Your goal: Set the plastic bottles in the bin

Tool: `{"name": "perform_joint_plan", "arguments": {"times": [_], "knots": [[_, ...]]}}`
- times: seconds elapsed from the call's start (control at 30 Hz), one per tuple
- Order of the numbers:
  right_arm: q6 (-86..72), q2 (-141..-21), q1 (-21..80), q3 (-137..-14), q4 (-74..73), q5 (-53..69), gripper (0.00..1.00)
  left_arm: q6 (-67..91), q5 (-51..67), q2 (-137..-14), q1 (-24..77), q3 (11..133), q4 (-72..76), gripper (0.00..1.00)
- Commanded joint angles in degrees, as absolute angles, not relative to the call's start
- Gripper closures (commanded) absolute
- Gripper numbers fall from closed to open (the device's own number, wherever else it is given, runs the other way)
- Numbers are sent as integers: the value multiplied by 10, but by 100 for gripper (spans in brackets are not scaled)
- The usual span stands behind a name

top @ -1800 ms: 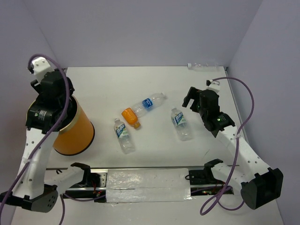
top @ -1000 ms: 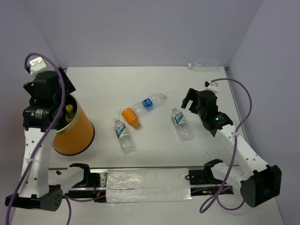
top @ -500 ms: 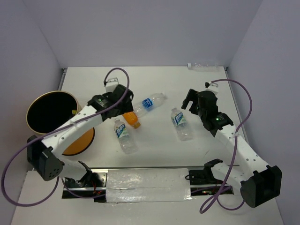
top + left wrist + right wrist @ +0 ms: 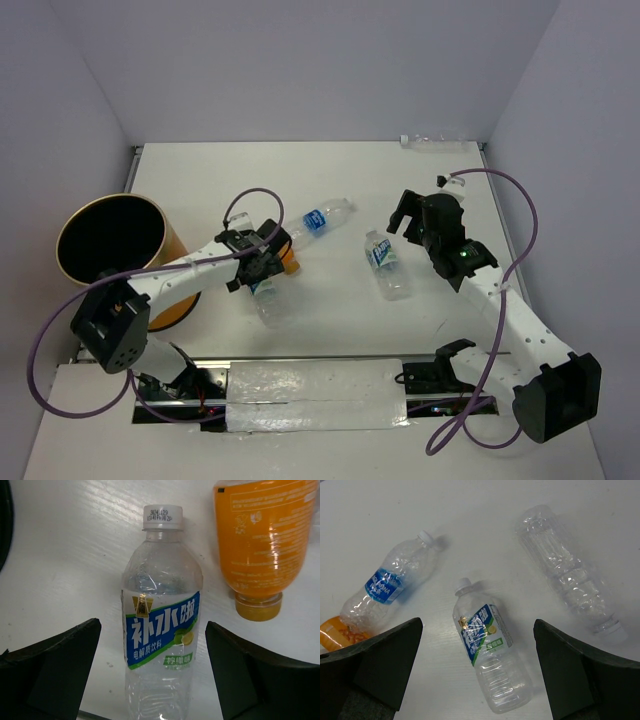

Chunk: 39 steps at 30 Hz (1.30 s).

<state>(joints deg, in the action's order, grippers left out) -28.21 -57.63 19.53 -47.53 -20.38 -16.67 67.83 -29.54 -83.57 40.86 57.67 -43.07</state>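
My left fingers are still above the label of the clear bottle in the left wrist view, so my left gripper moves lower, before it closes.
My left gripper (image 4: 258, 273) is open and low over a clear bottle with a blue-and-green label (image 4: 161, 630), which lies on the table between the two fingers (image 4: 50, 670). The stubby orange bottle (image 4: 262, 540) lies just beside it. Further back lies a blue-labelled bottle (image 4: 318, 220). My right gripper (image 4: 408, 222) hangs open above another labelled bottle (image 4: 487, 665), not touching it. An unlabelled clear bottle (image 4: 570, 570) lies by the back wall (image 4: 432, 142). The orange bin (image 4: 172, 305) stands at the left, its black inside facing up.
Walls close off the table at the back and on both sides. A taped metal rail (image 4: 320, 395) runs along the near edge between the arm bases. Purple cables loop off both arms.
My left arm has swung from above the bin across to the front labelled bottle and come down over it. The right arm and the bottles have stayed put.
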Motion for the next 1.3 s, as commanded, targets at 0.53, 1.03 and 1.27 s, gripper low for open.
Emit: {"name": "perform_joint_plan", "arguments": {"times": [0.53,1.03,1.27], "knots": [[-285,-570,200,-483,-194,-163,0,495,-470,-732,402,802,-536,53],[-284,-575,200,-483,-193,-158,0,294,-621,-610,91,898,-476,51],[-287,-580,200,-480,-194,-160,0,363,-587,-577,43,785,-476,39]]}}
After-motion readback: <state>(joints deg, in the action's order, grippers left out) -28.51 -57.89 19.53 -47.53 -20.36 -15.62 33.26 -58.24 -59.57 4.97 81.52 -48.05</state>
